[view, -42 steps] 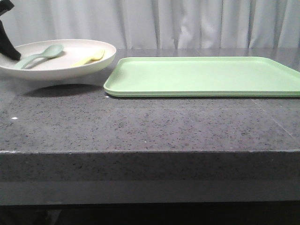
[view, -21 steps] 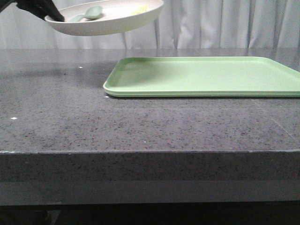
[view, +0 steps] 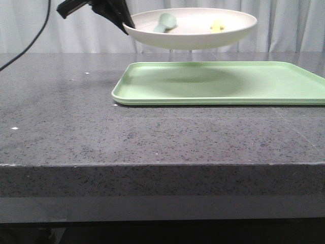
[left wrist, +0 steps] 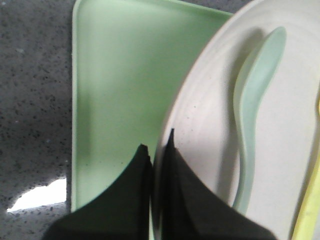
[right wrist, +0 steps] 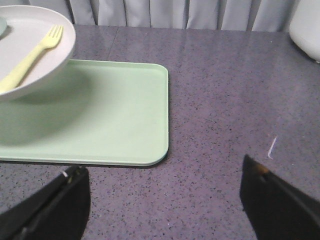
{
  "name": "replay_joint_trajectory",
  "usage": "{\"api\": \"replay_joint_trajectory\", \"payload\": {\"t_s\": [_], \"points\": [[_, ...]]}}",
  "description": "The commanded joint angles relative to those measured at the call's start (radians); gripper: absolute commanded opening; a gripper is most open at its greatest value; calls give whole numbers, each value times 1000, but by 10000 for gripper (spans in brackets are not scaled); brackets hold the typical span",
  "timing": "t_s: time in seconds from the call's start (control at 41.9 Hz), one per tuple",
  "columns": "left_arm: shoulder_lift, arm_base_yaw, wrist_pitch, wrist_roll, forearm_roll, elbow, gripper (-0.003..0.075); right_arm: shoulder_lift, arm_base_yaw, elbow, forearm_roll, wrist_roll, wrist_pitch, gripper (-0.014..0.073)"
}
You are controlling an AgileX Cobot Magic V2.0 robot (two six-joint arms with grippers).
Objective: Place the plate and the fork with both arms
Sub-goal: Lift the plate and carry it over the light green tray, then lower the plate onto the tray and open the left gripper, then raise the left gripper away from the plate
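Observation:
My left gripper should keep holding the cream plate, and needs to lower it about 7 cm and move it about 7 cm to the right, farther over the tray, before letting go. The bottom of the plate is still above the light-green tray in the front view.
The cream plate (view: 193,31) hangs in the air above the left part of the light-green tray (view: 264,84). My left gripper (view: 126,24) is shut on the plate's left rim, one finger above and one below, as the left wrist view (left wrist: 157,140) shows. The yellow fork (right wrist: 27,61) lies in the plate; the front view shows only a bit of it (view: 217,25). A pale green spoon (left wrist: 252,110) lies beside it. My right gripper (right wrist: 165,175) is open and empty over bare table, apart from the tray's corner. It does not show in the front view.
The tray (right wrist: 100,120) lies flat on the dark speckled table (view: 152,137). A white rounded object (right wrist: 307,25) stands at the table's edge in the right wrist view. A curtain hangs behind the table. A black cable (view: 30,46) hangs at the left.
My left gripper has carried the plate, already in the air at the far left, further up and to the right, over the tray. Fork and spoon have stayed in the plate.

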Motion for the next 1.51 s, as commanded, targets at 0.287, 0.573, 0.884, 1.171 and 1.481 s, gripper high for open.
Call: {"api": "replay_joint_trajectory", "payload": {"t_s": [0.287, 0.573, 0.884, 1.171, 1.481], "points": [[27, -109, -139, -192, 47, -35, -18, 13, -6, -31, -14, -5, -79, 631], [92, -150, -232, -237, 14, -35, -13, 13, -6, -31, -14, -5, -78, 631], [96, -157, -251, -234, 2, -35, 276, 13, -6, -31, -14, -5, -79, 631], [22, -157, -234, -13, 4, -35, 283, 13, -6, -31, -14, -5, -79, 631], [-247, -155, -119, 293, 87, 11, 283, 13, -6, -31, -14, -5, -79, 631]]}}
